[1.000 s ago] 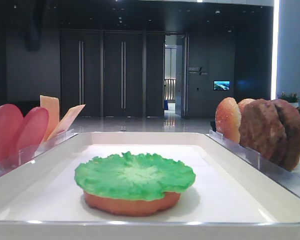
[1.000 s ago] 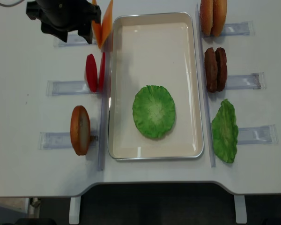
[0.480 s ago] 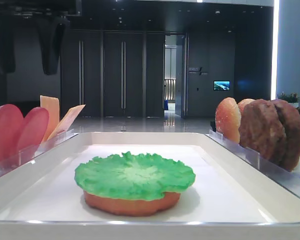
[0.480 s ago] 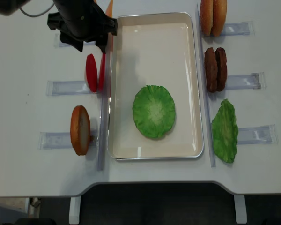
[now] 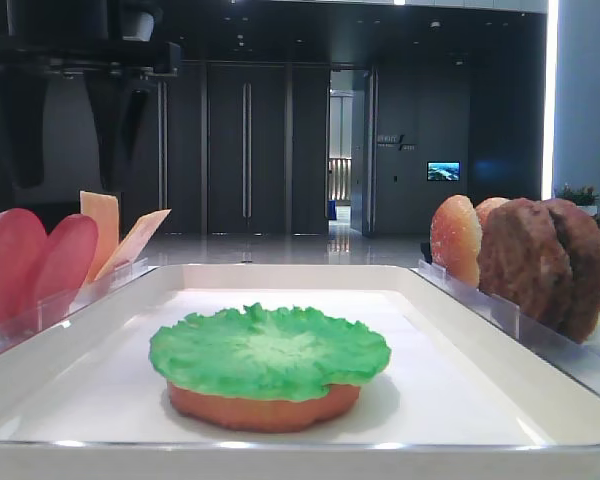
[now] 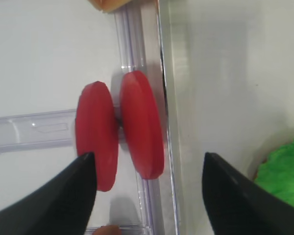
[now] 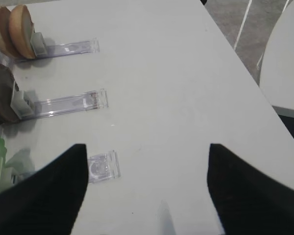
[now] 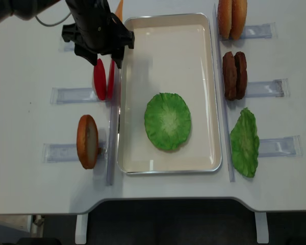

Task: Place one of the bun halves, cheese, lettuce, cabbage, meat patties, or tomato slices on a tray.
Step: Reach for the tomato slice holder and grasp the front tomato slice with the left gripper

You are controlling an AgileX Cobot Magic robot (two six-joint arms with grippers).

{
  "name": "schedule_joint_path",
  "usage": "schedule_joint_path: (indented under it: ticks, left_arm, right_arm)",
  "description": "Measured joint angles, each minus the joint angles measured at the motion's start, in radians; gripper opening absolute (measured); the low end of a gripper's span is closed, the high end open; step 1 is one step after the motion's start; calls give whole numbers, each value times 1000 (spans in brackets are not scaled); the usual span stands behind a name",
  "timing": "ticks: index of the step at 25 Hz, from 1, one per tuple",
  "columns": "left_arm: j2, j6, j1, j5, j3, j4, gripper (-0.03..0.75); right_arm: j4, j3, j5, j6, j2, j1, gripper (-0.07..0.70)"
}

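The red tomato slice stands with its bottom in the clear holder (image 8: 74,95), so the left gripper needs to grab it next by its free upper edge (image 8: 111,78).
A green ruffled lettuce (image 8: 168,121) lies on a flat bun half (image 5: 265,408) in the middle of the white tray (image 8: 168,30). Two red tomato slices (image 8: 99,79) stand on edge in a clear holder just left of the tray. My left gripper (image 8: 102,58) hovers over them, open and holding nothing. In the left wrist view the slices (image 6: 142,122) sit just ahead of the left gripper (image 6: 148,161). My right gripper (image 7: 147,147) is open over bare table, right of the holders. Cheese (image 5: 115,235) stands behind the tomatoes.
A bun half (image 8: 86,141) stands in the near left holder. Right of the tray, holders carry two bun halves (image 8: 232,19), two meat patties (image 8: 234,75) and a green cabbage leaf (image 8: 245,142). Clear holder rails (image 7: 68,103) stretch outward on both sides.
My left gripper has moved from the far left corner by the cheese toward the front and right, ending over the tomato slices. Its jaws stayed open. Nothing else moved.
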Motion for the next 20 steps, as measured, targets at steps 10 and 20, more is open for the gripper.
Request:
schedule_joint_path:
  ticks: [10, 20]
  left_arm:
    - [53, 0, -2, -21, 0, -18, 516]
    - [99, 0, -2, -47, 0, -11, 492]
  right_arm:
    - [0, 0, 0, 0, 0, 0, 489]
    - [0, 0, 0, 0, 0, 0, 489]
